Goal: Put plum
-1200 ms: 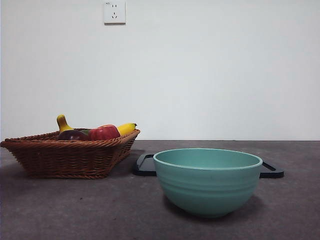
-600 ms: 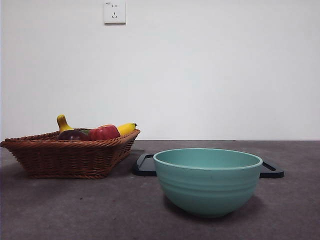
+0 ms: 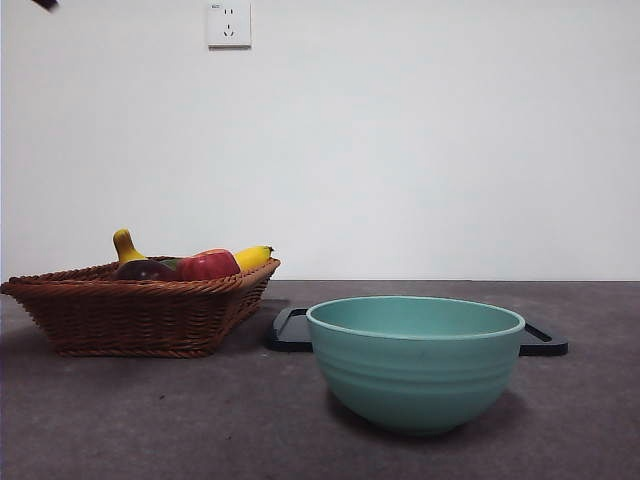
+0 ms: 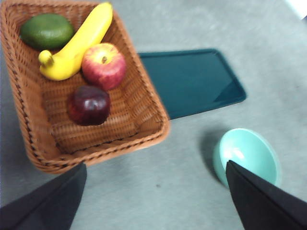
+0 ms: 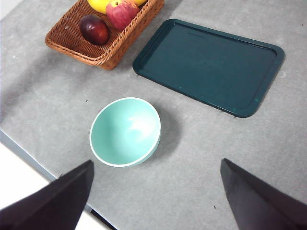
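Note:
Next, my left gripper takes hold of the glossy maroon plum, around its round body (image 3: 146,270) (image 4: 89,106), to put it in the light green bowl.
The plum (image 4: 89,105), glossy dark maroon, lies in the brown wicker basket (image 4: 160,125) beside a red apple (image 4: 104,65). It also shows in the front view (image 3: 145,270) and the right wrist view (image 5: 94,29). My left gripper (image 4: 153,203) is open and empty, high above the table near the basket's front edge. My right gripper (image 5: 156,199) is open and empty, high above the table near the teal bowl (image 5: 125,132). A black arm tip (image 3: 45,4) shows at the top left corner of the front view.
The basket (image 3: 130,315) also holds a banana (image 4: 76,43) and a green avocado (image 4: 47,31). A dark green tray (image 5: 208,64) lies flat behind the bowl (image 3: 415,365), to the right of the basket. A table edge runs near the bowl in the right wrist view.
A black arm tip has come into the top left corner of the front view. The fruit, basket, bowl and tray have not moved.

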Motion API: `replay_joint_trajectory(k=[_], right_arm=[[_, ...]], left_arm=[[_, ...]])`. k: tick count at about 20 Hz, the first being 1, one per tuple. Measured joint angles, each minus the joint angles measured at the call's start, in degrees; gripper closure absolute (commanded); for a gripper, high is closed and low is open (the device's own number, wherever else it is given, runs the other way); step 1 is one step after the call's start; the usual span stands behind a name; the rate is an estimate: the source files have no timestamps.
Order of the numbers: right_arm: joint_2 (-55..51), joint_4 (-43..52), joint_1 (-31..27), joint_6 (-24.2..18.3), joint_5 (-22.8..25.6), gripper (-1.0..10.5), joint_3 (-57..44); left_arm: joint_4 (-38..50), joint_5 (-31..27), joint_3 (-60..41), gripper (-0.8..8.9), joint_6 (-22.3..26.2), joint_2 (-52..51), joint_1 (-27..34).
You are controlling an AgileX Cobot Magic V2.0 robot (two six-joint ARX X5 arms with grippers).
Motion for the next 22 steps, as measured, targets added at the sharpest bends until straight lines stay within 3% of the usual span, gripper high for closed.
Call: replay_joint_trajectory(k=[10,15,22], right_arm=[[0.0,0.0,0.0,0.0,0.0,5.2,0.0],[0.0,0.0,0.0,0.0,0.0,5.2,0.0],[0.0,0.1,0.0,0.0,0.0,5.2,0.0]], left_arm=[[7.4,-15.0,10.5,3.54,-0.2,26.2,-9.4],[11.3,-18.1,10.6,3.54,-0.2,35.3,-10.1],[16.0,-18.3,10.6,3.54,1.1,44.4,-10.3]])
